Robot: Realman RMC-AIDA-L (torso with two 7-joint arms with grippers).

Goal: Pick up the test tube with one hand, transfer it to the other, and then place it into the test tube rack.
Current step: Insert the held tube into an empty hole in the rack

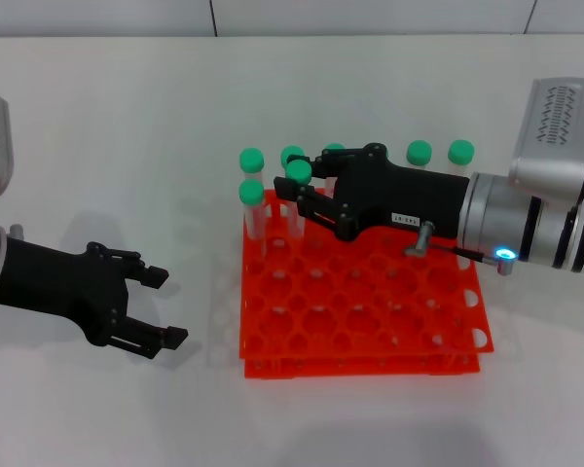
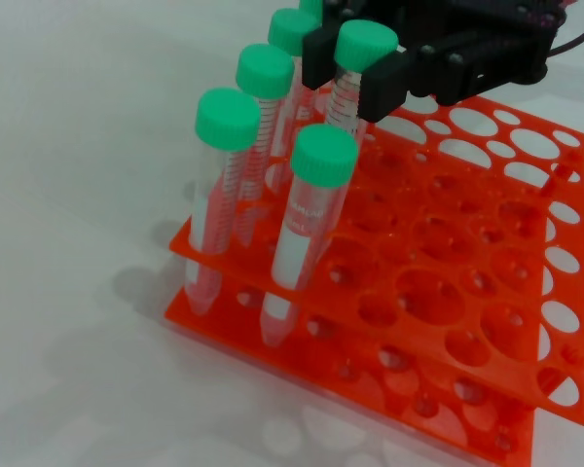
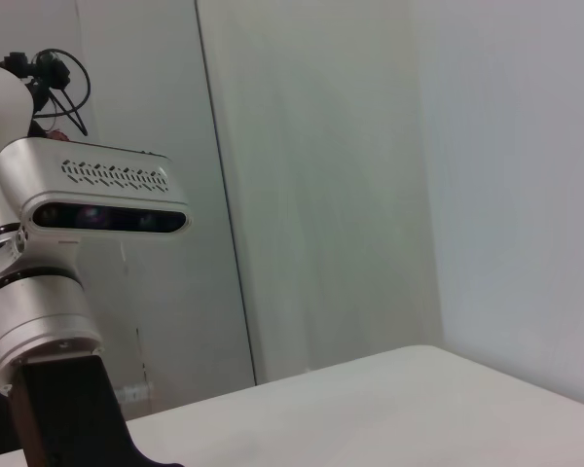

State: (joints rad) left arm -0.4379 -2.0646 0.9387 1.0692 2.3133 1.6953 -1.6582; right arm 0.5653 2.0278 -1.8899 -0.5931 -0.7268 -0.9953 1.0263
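Observation:
The held tube's lower end (image 1: pixel 295 230) is at a hole in the rack's top level (image 1: pixel 295 242), so the tube would drop into that hole. My right gripper should open now.
My right gripper (image 1: pixel 294 193) reaches in from the right over the back left part of the orange-red test tube rack (image 1: pixel 370 362). It is shut on an upright green-capped test tube (image 1: pixel 298 172) just below the cap. In the left wrist view the black fingers (image 2: pixel 387 86) flank this tube (image 2: pixel 364 45), and its lower end reaches down to the rack's (image 2: pixel 526 292) top tier. My left gripper (image 1: pixel 167 305) is open and empty, low over the table left of the rack.
Several other green-capped tubes stand in the rack: at its left edge (image 1: pixel 251 193), in the back left corner (image 1: pixel 251 159) and along the back row (image 1: pixel 419 151). In the left wrist view a nearer tube (image 2: pixel 316 185) stands close to the held one. The white table (image 1: pixel 127 409) surrounds the rack.

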